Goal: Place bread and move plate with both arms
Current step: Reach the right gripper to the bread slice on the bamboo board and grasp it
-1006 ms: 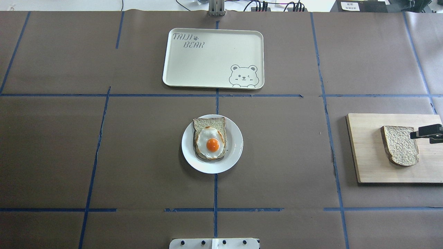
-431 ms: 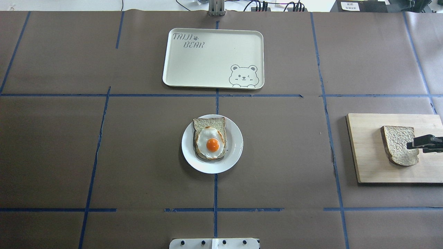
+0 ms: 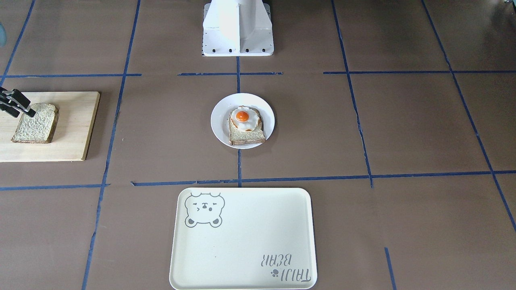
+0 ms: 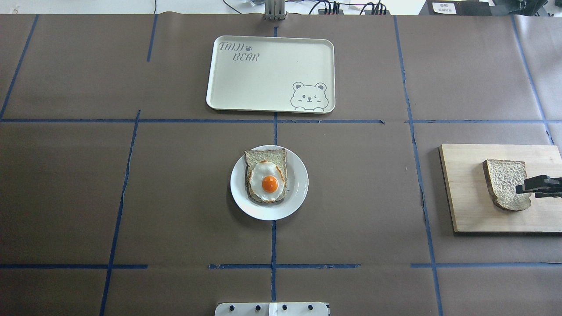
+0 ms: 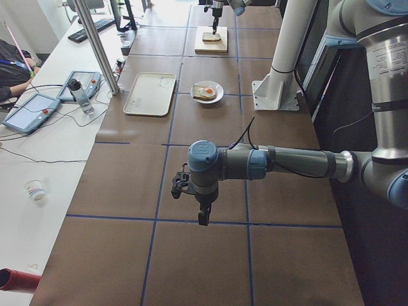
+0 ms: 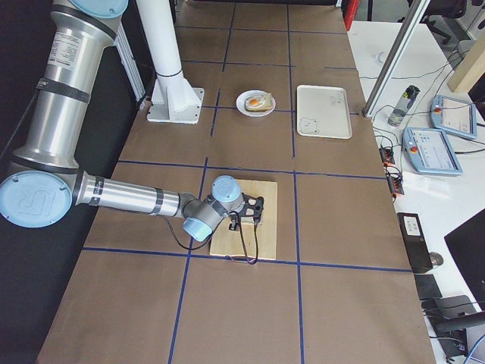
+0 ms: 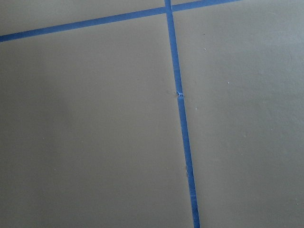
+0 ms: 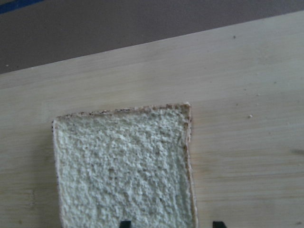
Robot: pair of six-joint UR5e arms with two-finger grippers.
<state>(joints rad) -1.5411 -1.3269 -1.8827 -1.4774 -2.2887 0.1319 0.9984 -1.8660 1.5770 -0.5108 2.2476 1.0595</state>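
Note:
The right gripper grabs the plain bread slice's crust edge (image 8: 192, 205) next, to top the egg on the plate.
The plain bread slice (image 4: 505, 184) lies flat on a wooden board (image 4: 465, 197) at the table's right. My right gripper (image 4: 524, 188) is open and hovers over the slice's right edge. In the right wrist view the bread (image 8: 123, 166) fills the middle, and the gripper (image 8: 171, 224) has one fingertip over the bread and the other over the board. The white plate (image 4: 298, 193) sits mid-table and carries a slice with a fried egg (image 4: 265, 180). My left gripper (image 5: 203, 217) shows only in the exterior left view, above bare table, and I cannot tell whether it is open or shut.
A cream tray with a bear drawing (image 4: 263, 74) lies beyond the plate. The white pedestal base (image 3: 238, 28) stands at the robot's side of the table. Blue tape lines cross the brown table cover.
My right gripper has moved toward the robot's side of the board, along the bread's right edge, and a little further over the slice. The bread and plate have not moved.

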